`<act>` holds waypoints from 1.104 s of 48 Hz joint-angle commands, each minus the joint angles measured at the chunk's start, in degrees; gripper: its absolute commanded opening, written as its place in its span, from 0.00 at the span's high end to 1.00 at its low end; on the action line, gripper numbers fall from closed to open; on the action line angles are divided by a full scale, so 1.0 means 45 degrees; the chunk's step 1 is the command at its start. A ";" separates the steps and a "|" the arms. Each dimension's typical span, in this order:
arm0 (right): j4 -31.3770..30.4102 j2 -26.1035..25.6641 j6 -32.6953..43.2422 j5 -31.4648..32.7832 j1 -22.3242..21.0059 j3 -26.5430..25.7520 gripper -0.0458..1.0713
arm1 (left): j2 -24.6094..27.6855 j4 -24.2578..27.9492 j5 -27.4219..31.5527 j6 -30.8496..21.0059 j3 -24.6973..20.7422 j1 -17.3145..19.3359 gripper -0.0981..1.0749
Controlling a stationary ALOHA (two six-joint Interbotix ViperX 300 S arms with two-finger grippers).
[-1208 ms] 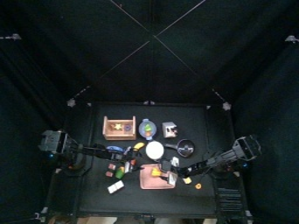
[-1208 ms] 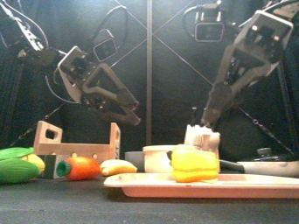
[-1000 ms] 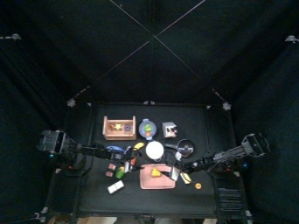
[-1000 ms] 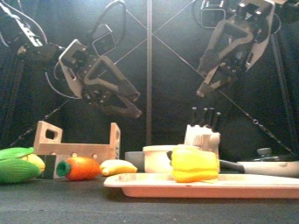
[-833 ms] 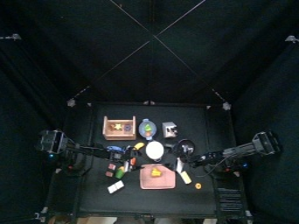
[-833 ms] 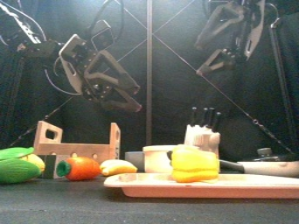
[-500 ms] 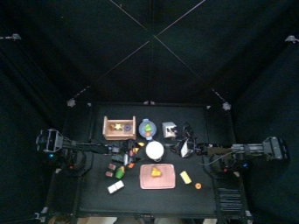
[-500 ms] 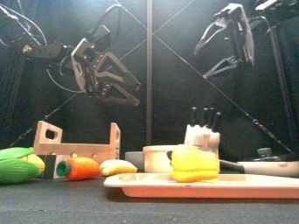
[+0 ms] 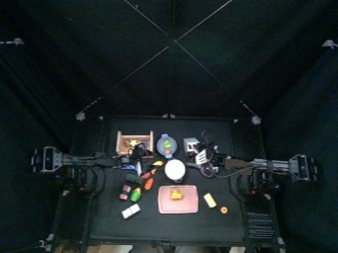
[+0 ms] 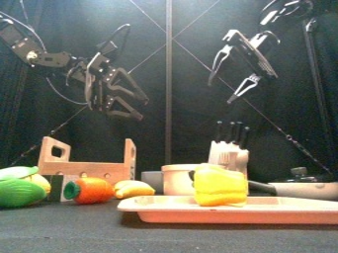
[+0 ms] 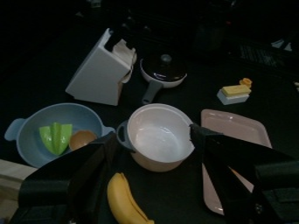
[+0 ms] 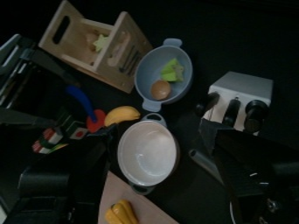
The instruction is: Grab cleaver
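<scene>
The cleaver has to come out of the white knife block. My right gripper should next grab it by the cleaver's black end handle (image 12: 208, 104) to draw it out.
A white knife block (image 10: 228, 152) with several black handles stands behind the pink tray; I cannot tell which handle is the cleaver's. The block also shows in the top view (image 9: 193, 148), the left wrist view (image 11: 100, 65) and the right wrist view (image 12: 239, 94). My right gripper (image 10: 246, 77) is open and empty, high in the air above the block; in the top view (image 9: 207, 156) it lies beside the block. My left gripper (image 10: 122, 95) is open and empty, raised above the wooden crate at the left.
A wooden crate (image 10: 87, 158), a blue bowl of vegetables (image 11: 26, 133), a white pot (image 11: 159, 144), a black pan (image 11: 163, 74), a banana (image 11: 121, 198) and a pink tray (image 10: 158, 207) with a yellow pepper (image 10: 220, 185) crowd the table.
My right gripper has risen from just over the tray and swung back toward the knife block. My left gripper has lifted and drawn back to the left. Nothing on the table moved.
</scene>
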 commanded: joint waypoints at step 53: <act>-0.0703 0.3926 0.0000 0.4805 0.0234 -0.3418 0.04 | 0.0000 -0.0137 -0.0059 0.0039 0.0293 0.0078 0.07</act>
